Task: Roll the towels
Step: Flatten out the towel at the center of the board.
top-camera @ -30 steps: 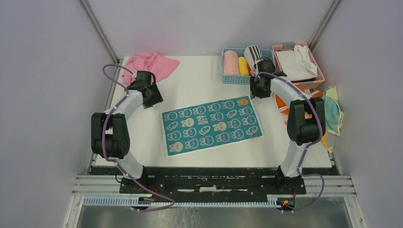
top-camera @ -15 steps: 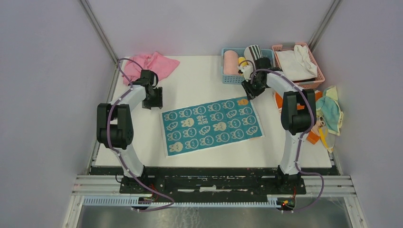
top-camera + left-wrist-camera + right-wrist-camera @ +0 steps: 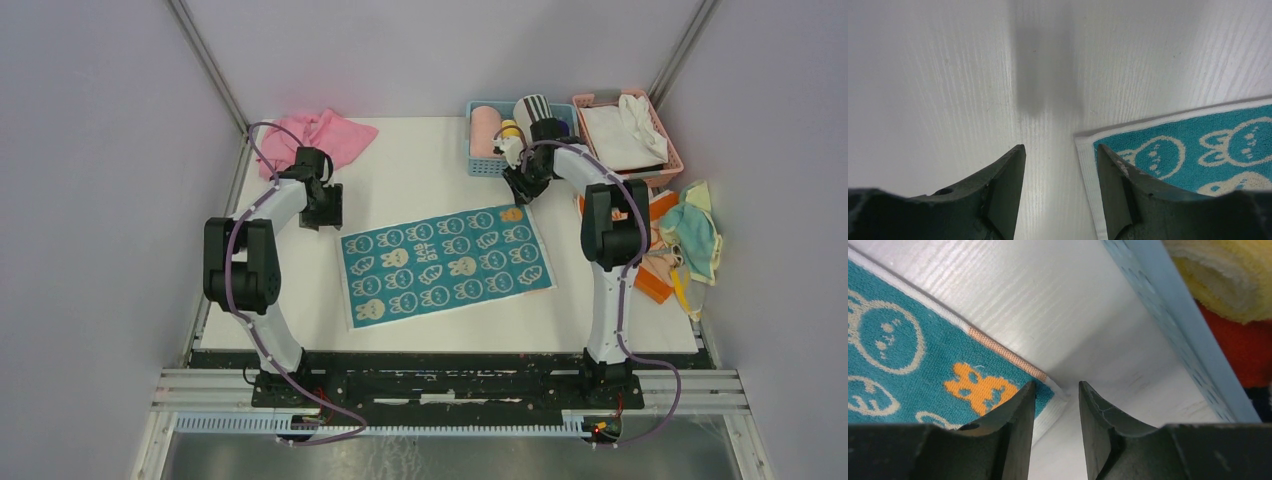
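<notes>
I will next use my left gripper to grab the teal towel's white-hemmed far corner (image 3: 342,238) (image 3: 1085,142), opposite my right gripper's corner, and fold the towel for rolling.
A teal towel with pale bunny prints (image 3: 445,265) lies flat in the middle of the table. My left gripper (image 3: 325,212) is open and low at its far left corner. In the left wrist view the white-hemmed towel corner (image 3: 1087,145) lies between the fingers, close to the right one, and the left gripper (image 3: 1060,155) holds nothing. My right gripper (image 3: 520,190) is open at the far right corner. In the right wrist view the towel's corner (image 3: 1054,392) lies in the gap of the right gripper (image 3: 1057,386), ungripped.
A crumpled pink towel (image 3: 318,138) lies at the back left. A blue basket (image 3: 498,167) with rolled towels stands just behind the right gripper, its wall (image 3: 1173,325) close by. A pink basket (image 3: 668,150) and a heap of towels (image 3: 692,235) are at the right edge.
The right gripper has moved left and down to the towel's far right corner. The left gripper shifted to the far left corner earlier and has stayed still since.
</notes>
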Robot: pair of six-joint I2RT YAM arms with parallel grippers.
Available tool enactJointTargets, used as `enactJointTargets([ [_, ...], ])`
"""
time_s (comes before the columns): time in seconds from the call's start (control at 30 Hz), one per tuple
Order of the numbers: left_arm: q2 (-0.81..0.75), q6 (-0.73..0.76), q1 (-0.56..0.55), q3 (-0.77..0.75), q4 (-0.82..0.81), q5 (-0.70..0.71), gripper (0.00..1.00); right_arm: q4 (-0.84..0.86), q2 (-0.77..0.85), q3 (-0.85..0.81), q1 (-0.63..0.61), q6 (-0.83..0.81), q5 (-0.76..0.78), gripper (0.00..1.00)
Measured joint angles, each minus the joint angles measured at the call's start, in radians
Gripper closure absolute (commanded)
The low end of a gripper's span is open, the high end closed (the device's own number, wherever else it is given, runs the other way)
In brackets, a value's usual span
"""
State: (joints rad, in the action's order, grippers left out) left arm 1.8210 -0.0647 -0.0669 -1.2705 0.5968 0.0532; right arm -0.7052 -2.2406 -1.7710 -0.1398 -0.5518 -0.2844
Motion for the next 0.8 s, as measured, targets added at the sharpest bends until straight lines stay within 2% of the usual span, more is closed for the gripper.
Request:
enactJointTargets([
  [0.1,0.000,0.000,0.000,0.000,0.000,-0.004,0.38,-0.026,-0.009,-0.021,0.000,-0.016,0.012,0.57],
  [0.23,0.000,0.000,0.000,0.000,0.001,-0.006,0.38,-0.068,-0.018,-0.039,0.005,-0.032,0.021,0.65],
  [0.47,0.011,0.020,0.000,-0.004,0.010,-0.045,0.38,-0.117,-0.017,-0.039,0.032,-0.029,0.006,0.90],
  [0.6,0.037,0.033,0.000,-0.022,0.019,-0.092,0.39,-0.116,-0.011,-0.031,0.048,-0.021,0.005,0.94],
  [0.8,0.098,0.040,0.000,-0.083,0.045,-0.135,0.45,-0.092,0.008,0.002,0.053,-0.010,0.005,0.94],
])
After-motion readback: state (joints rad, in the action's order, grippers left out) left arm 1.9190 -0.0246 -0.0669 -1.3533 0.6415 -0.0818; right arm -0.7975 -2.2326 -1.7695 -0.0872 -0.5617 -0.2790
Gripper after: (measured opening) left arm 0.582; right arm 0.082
